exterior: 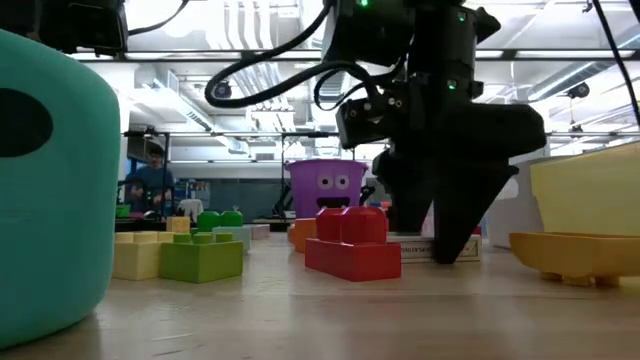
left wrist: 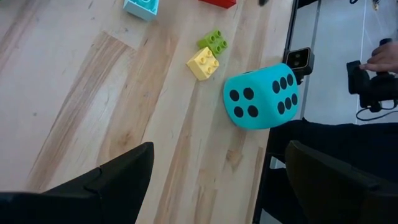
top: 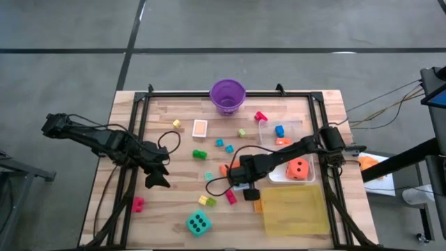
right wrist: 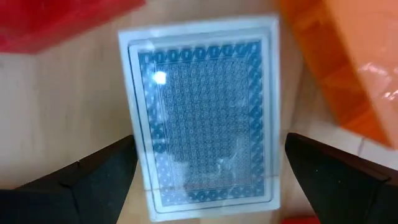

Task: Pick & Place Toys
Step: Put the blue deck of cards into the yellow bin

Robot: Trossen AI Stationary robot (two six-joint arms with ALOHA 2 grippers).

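My right gripper should close on the blue-backed deck of cards (right wrist: 205, 112) now, as its fingers are beside the deck's long edges and would hold it.
Toys lie scattered on the wooden table (top: 181, 150). A blue-backed deck of cards lies flat on the wood between a red block (right wrist: 56, 18) and an orange piece (right wrist: 348, 62). My right gripper (top: 249, 188) points straight down over it, open, one finger on either side of the deck, touching nothing that I can see. In the low view this gripper (exterior: 440, 235) stands just behind the red block (exterior: 350, 245). My left gripper (top: 157, 180) hangs open at the left, above bare wood. Ahead of it lie the teal die (left wrist: 261, 96) and a yellow block (left wrist: 203, 63).
The purple bucket (top: 228, 95) stands at the far edge. At the right, a clear tub (top: 279, 174) holds an orange die (top: 298, 169), and a yellow tray (top: 293, 209) lies near the front. Another deck of cards and small blocks dot the middle. A person's hand (left wrist: 382, 56) shows beyond the table.
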